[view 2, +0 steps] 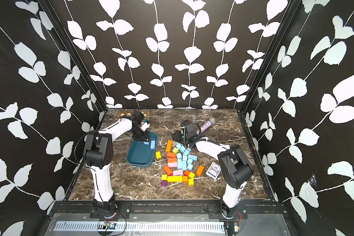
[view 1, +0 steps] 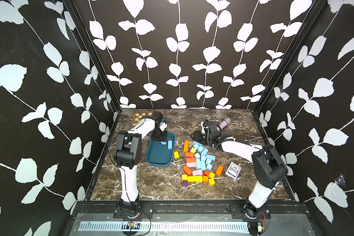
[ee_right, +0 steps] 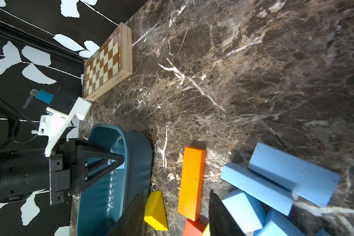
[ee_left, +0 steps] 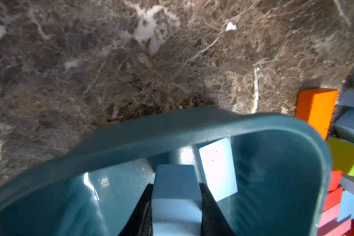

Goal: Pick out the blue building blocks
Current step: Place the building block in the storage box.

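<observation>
The robot's left gripper needs to open: the blue block is hanging inside the tray's rim, so it would fall onto the tray's empty bottom next to the second blue block.
Several blue building blocks (view 1: 202, 157) lie in a mixed pile right of the dark teal tray (view 1: 151, 161). My left gripper (ee_left: 176, 186) hangs over the tray's far end, shut on a blue block (ee_left: 175, 179). A second blue block (ee_left: 217, 169) lies on the tray floor beside it, seen in both top views (view 1: 170, 144) (view 2: 152, 144). My right gripper (ee_right: 177, 193) is open and holds nothing. It hovers low at the pile's far end, with blue blocks (ee_right: 290, 173) just beside one finger. The left gripper (view 1: 161, 140) and right gripper (view 1: 194, 135) both show in a top view.
Orange (view 1: 186, 146), yellow (view 1: 194, 178), pink (view 1: 197, 172) and purple (view 1: 185, 183) blocks mix with the blue ones. A lone yellow block (view 1: 176, 154) sits by the tray. A chessboard (view 1: 140, 118) lies far left, a glitter microphone (view 1: 224, 123) far right, a card deck (view 1: 233, 169) near the right arm.
</observation>
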Action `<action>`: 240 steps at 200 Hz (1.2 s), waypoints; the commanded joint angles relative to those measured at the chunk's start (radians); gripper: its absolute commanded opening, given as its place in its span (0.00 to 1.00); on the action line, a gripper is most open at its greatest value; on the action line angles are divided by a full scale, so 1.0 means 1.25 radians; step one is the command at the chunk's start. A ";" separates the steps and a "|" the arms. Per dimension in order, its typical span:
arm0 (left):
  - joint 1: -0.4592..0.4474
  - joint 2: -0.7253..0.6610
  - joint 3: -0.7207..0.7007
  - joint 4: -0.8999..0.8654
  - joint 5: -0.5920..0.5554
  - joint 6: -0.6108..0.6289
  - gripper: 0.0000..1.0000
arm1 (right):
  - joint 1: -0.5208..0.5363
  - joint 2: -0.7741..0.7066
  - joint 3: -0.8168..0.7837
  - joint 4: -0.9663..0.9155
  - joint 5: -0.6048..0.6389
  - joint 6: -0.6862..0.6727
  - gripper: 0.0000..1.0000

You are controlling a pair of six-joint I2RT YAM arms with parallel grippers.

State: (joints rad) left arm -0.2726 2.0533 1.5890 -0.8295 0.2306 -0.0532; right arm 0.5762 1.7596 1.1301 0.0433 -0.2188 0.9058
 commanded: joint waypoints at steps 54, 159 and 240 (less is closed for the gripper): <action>-0.004 0.006 0.019 0.013 0.041 -0.041 0.48 | 0.007 -0.023 -0.016 0.022 0.017 0.017 0.49; -0.005 -0.018 -0.007 0.039 0.112 -0.117 0.49 | 0.009 -0.028 -0.017 0.025 0.016 0.021 0.49; -0.005 -0.093 0.023 0.021 0.073 -0.039 0.63 | 0.009 -0.043 0.085 -0.250 0.078 -0.031 0.49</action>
State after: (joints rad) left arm -0.2745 2.0365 1.5925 -0.7845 0.3408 -0.1608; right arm 0.5812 1.7542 1.1816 -0.1135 -0.1783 0.8867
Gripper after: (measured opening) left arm 0.613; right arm 0.489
